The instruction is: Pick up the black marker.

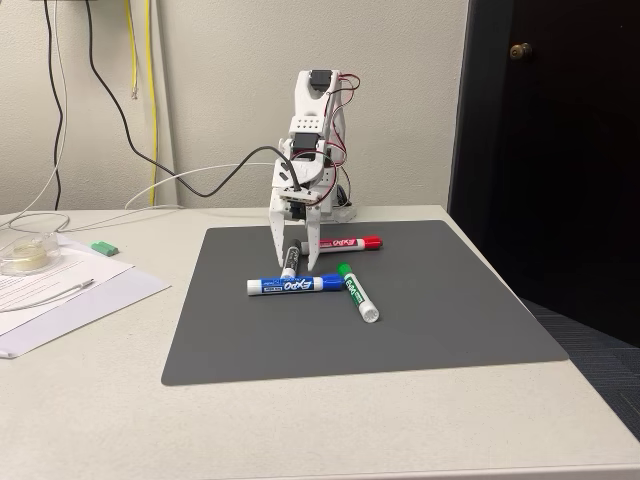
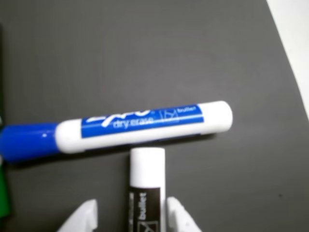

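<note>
My gripper is going to grab the black marker's body close to its white end (image 1: 290,267) next, so that it can pick up the black marker.
The black marker (image 1: 290,260) lies on the grey mat (image 1: 450,300), its white end pointing at the blue marker (image 1: 295,285). My white gripper (image 1: 296,250) points straight down and stands open, one finger on each side of the black marker. In the wrist view the black marker (image 2: 146,188) runs up from the bottom edge between my fingertips (image 2: 83,217); the right one sits close against its barrel and the left one stands apart. The blue marker (image 2: 145,126) lies crosswise just beyond its white end.
A red-capped marker (image 1: 350,243) lies just right of the gripper and a green marker (image 1: 358,292) at the front right, also at the wrist view's left edge (image 2: 4,193). Papers (image 1: 60,290), a clear round dish (image 1: 25,252) and cables sit on the left.
</note>
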Controlling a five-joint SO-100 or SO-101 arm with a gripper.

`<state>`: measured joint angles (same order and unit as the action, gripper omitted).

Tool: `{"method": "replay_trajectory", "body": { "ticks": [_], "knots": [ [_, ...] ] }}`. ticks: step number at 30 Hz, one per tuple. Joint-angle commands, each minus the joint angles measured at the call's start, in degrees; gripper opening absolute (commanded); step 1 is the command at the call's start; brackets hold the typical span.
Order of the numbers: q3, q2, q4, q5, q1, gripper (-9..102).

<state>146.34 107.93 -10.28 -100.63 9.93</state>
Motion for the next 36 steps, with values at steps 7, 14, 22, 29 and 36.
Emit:
{"method": "replay_trajectory", "body": {
  "ticks": [7, 14, 22, 29, 36],
  "knots": [
    [0.44, -2.46, 5.45, 0.09, 0.26, 23],
    [0.53, -3.34, 6.5, 0.44, 0.0, 23],
    [2.29, -3.34, 9.05, 1.41, -0.53, 13],
    [3.6, -2.81, 10.72, 2.72, -1.41, 0],
    [3.6, -2.2, 9.93, 3.25, -1.58, 0]
  ]
}}
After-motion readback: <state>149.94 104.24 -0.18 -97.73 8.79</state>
